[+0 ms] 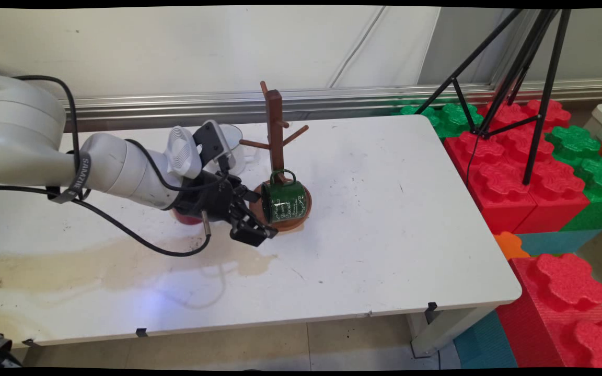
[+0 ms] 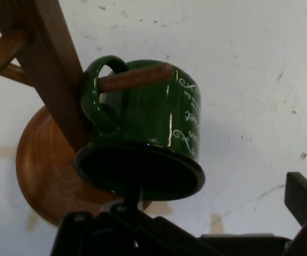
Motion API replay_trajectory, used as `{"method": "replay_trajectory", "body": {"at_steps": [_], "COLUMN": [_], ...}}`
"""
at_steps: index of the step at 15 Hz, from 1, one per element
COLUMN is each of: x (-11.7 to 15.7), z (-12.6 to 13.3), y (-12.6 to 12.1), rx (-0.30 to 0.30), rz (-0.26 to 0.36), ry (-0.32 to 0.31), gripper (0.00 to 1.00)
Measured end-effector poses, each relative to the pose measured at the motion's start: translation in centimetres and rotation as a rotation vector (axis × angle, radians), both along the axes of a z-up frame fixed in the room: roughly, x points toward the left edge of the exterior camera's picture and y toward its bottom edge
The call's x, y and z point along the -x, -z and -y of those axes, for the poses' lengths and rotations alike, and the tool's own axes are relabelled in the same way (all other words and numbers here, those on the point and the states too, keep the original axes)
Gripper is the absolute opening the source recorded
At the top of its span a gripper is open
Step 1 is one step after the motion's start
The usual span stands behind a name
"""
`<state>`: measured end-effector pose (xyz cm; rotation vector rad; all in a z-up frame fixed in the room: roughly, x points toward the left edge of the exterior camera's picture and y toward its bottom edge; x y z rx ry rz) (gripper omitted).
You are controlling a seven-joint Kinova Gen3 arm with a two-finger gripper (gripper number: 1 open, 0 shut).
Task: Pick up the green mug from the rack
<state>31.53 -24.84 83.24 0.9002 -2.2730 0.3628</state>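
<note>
I should grab the green mug by its rim (image 1: 266,203) with my gripper next, to lift the mug off the wooden mug tree (image 1: 275,128).
A dark green enamel mug (image 1: 284,201) with white lettering hangs by its handle on a low peg (image 2: 137,77) of the wooden mug tree (image 1: 275,128), tipped with its mouth towards the hand camera. The tree's round base (image 2: 44,176) lies below and behind the mug (image 2: 153,128). My gripper (image 1: 255,216) sits just left of the mug, low over the table, open. Its fingers stand apart from the mug's rim, and one black finger (image 2: 304,200) shows at the right of the hand view with bare table between it and the mug.
A white enamel mug (image 1: 232,149) stands behind my wrist, and a red mug (image 1: 187,218) is partly hidden under the hand. The arm's brownish shadow falls over the white table (image 1: 395,224) at front left. Red and green foam blocks (image 1: 510,172) and a black tripod (image 1: 533,94) stand off the right edge.
</note>
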Motion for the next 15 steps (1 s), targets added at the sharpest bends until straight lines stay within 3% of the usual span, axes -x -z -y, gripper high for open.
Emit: {"method": "replay_trajectory", "body": {"at_steps": [15], "x": [-0.7], "z": [0.8], "y": [1.7], "rx": [0.024], "rz": [-0.140], "ry": [-0.007], "gripper": [1.00]}}
